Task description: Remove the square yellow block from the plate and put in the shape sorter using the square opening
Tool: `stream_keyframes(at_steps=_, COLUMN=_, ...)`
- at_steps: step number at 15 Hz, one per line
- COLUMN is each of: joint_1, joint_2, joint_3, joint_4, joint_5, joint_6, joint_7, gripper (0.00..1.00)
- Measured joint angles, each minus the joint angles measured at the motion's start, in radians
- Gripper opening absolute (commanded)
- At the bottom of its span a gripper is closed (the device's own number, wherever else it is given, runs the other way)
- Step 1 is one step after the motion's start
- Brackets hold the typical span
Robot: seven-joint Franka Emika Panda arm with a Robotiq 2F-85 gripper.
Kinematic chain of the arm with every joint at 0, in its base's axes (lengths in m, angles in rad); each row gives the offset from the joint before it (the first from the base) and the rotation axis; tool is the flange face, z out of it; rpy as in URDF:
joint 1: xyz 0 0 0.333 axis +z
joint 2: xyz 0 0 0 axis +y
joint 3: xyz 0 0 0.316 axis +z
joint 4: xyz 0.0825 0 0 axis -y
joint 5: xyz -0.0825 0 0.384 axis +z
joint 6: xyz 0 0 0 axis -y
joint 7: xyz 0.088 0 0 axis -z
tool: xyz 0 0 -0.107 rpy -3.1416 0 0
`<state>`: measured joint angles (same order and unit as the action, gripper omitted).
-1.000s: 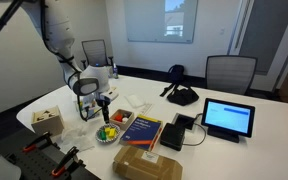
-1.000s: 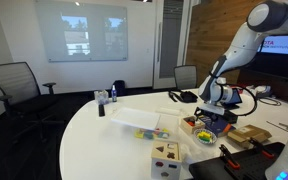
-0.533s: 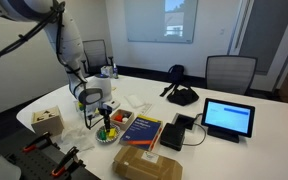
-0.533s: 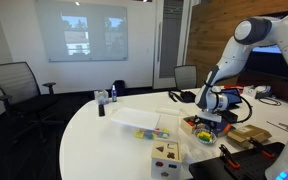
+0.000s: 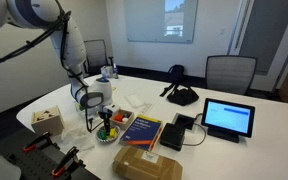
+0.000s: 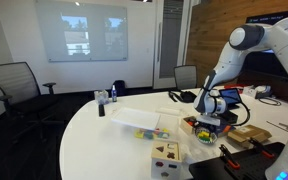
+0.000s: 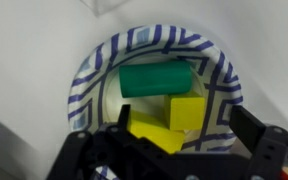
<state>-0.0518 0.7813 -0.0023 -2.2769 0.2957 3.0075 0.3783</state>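
The robot's fingers are down inside the plate's rim, level with the sides of the square yellow block (image 7: 188, 110), so the gripper should close on it. Closing now would hold it.
In the wrist view the plate (image 7: 92, 78), pale with a blue patterned rim, holds a green block (image 7: 154, 78), the square yellow block (image 7: 188, 110) and a second yellow piece (image 7: 147, 134) beside it. My gripper (image 7: 182, 124) is open, its two dark fingers straddling the yellow pieces just above the plate. In both exterior views the gripper (image 5: 106, 122) (image 6: 208, 117) hangs low over the plate (image 5: 106, 138) (image 6: 200, 133). The wooden shape sorter (image 5: 48, 121) (image 6: 166, 157) stands apart near the table edge.
A blue book (image 5: 141, 130) and a brown cardboard box (image 5: 146, 163) lie next to the plate. A tablet (image 5: 228, 118) and black gear (image 5: 181, 96) sit farther back. A clear tub (image 6: 139, 120) lies on the table. Black clamps (image 5: 54, 152) sit at the front edge.
The arm has dropped and the gripper has moved down closer to the plate. The blocks and the shape sorter have not moved.
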Motion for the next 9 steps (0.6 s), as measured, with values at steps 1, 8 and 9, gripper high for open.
stream_keyframes(at_steps=1, joint_1=0.001, joint_2=0.001, joint_3=-0.001, joint_4=0.001, joint_5=0.0, joint_6=0.0, joint_7=0.0, gripper=0.95)
stream_keyframes(at_steps=8, joint_1=0.012, joint_2=0.001, joint_3=-0.007, joint_4=0.006, joint_5=0.004, joint_6=0.0, joint_7=0.002, gripper=0.38)
stream_keyframes(at_steps=9, joint_1=0.012, joint_2=0.003, joint_3=-0.009, joint_4=0.006, joint_5=0.005, joint_6=0.0, joint_7=0.002, gripper=0.29)
